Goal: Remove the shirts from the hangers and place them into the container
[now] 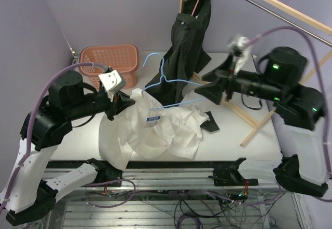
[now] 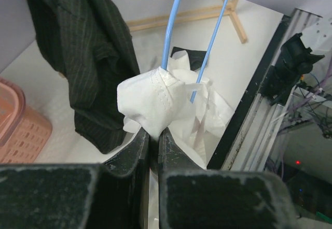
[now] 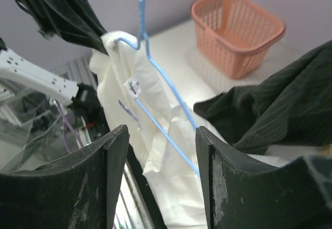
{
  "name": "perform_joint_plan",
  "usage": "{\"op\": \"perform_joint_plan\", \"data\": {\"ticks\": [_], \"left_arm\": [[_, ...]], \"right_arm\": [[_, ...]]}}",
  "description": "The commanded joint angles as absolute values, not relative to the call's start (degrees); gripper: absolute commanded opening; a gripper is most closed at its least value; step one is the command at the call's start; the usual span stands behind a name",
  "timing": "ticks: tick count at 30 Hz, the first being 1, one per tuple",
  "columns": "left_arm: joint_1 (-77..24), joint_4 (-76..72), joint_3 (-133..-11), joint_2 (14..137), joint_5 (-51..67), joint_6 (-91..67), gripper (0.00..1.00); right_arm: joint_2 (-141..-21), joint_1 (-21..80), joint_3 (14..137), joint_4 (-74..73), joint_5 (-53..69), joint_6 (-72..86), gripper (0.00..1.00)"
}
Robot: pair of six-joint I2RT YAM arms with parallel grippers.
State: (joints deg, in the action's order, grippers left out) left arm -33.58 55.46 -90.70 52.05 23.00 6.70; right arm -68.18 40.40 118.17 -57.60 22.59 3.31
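Next, my right gripper grabs the blue hanger's bare end to draw the hanger from the white shirt (image 1: 155, 130), leaving the hook free to hang.
My left gripper (image 1: 129, 102) (image 2: 154, 134) is shut on a bunched fold of the white shirt (image 1: 155, 130) (image 2: 150, 102), which lies crumpled on the table and still hangs partly from the light blue hanger (image 1: 165, 80) (image 2: 171, 32) (image 3: 155, 68). My right gripper (image 1: 203, 91) (image 3: 162, 136) stands open at the hanger's right end. The blue wire runs beyond its fingertips and passes behind the right fingertip (image 3: 207, 156). The black pinstriped shirt (image 1: 187, 45) (image 2: 88, 58) (image 3: 275, 110) hangs from the pink hanger (image 1: 196, 3) on the rack. The salmon container (image 1: 111, 63) (image 3: 236, 27) (image 2: 21, 125) stands at the back left.
The wooden rack's poles (image 1: 259, 120) slant across the right of the table, under a metal rail (image 1: 270, 11). A small black piece (image 1: 211, 123) lies by the white shirt. The table's front edge and metal frame (image 2: 249, 110) are just in front of the white shirt.
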Motion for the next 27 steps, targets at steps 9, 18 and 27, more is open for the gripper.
{"op": "perform_joint_plan", "data": {"ticks": [9,18,27], "left_arm": [[-33.27,52.46,-92.95,51.58,30.23,9.15,0.07],[-33.31,50.88,-92.07,51.94,30.37,8.37,0.07],[-33.28,49.39,-93.02,52.03,30.58,6.9,0.07]], "right_arm": [[-70.75,40.21,115.01,-59.93,25.41,-1.12,0.52],[-69.62,40.18,112.78,-60.1,26.98,-1.51,0.22],[-69.74,40.22,110.23,-59.84,28.78,-1.95,0.0]]}}
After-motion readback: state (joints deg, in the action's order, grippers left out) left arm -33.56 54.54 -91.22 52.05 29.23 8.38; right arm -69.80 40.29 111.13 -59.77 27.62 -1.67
